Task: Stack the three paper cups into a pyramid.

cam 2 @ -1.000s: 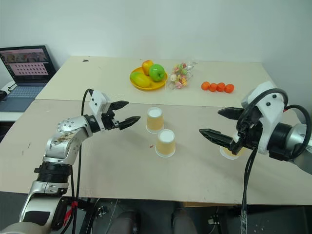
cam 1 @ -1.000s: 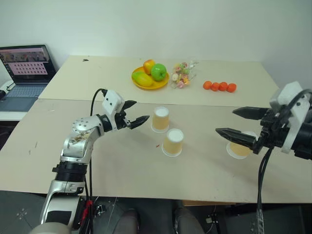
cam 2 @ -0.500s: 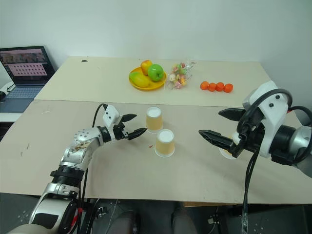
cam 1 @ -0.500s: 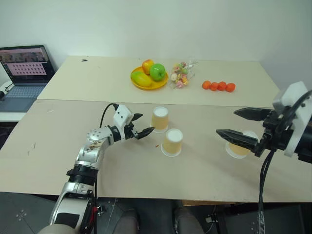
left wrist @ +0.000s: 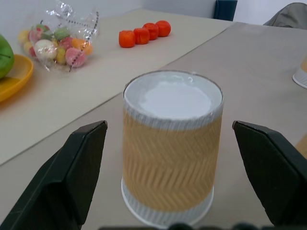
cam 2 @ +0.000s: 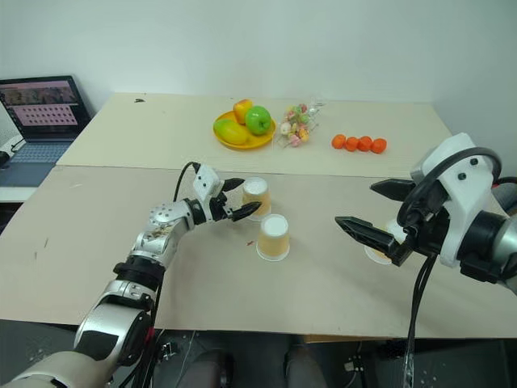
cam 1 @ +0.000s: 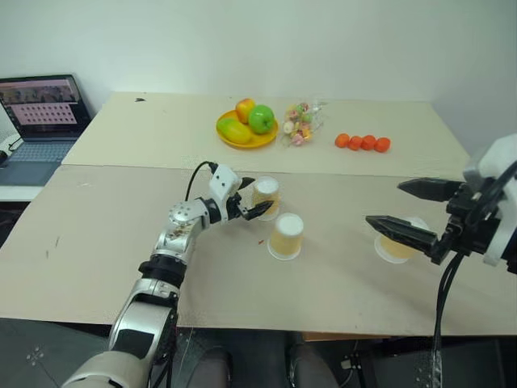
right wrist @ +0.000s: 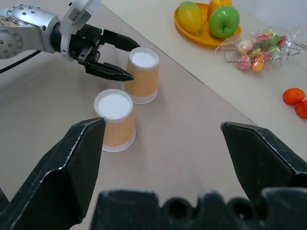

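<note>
The far cup should go into the pyramid's base beside the near cup [cam 1: 286, 237], so my left gripper next needs to grab it by its tan side [cam 1: 265, 196].
Two paper cups stand upside down near the table's middle: the far cup [cam 1: 266, 196] and the near cup [cam 1: 287, 236], close together but apart. My left gripper [cam 1: 255, 198] is open and level, one finger on each side of the far cup [left wrist: 170, 158], with gaps on both sides. The third cup [cam 1: 394, 247] sits at the right, partly hidden behind my right gripper's lower finger. My right gripper [cam 1: 385, 203] is open and empty, hovering above that cup and pointing toward the other two. In the right wrist view the near cup [right wrist: 115, 120] lies ahead.
At the back of the table are a yellow plate [cam 1: 230, 139] of fruit, a clear bag of sweets [cam 1: 300, 123] and a row of small orange fruits [cam 1: 363, 143]. An open laptop [cam 1: 40, 113] stands on a side surface at the far left.
My left gripper has moved right and down toward the far cup and now has its open fingers on both sides of it. The right gripper has stayed about where it was.
</note>
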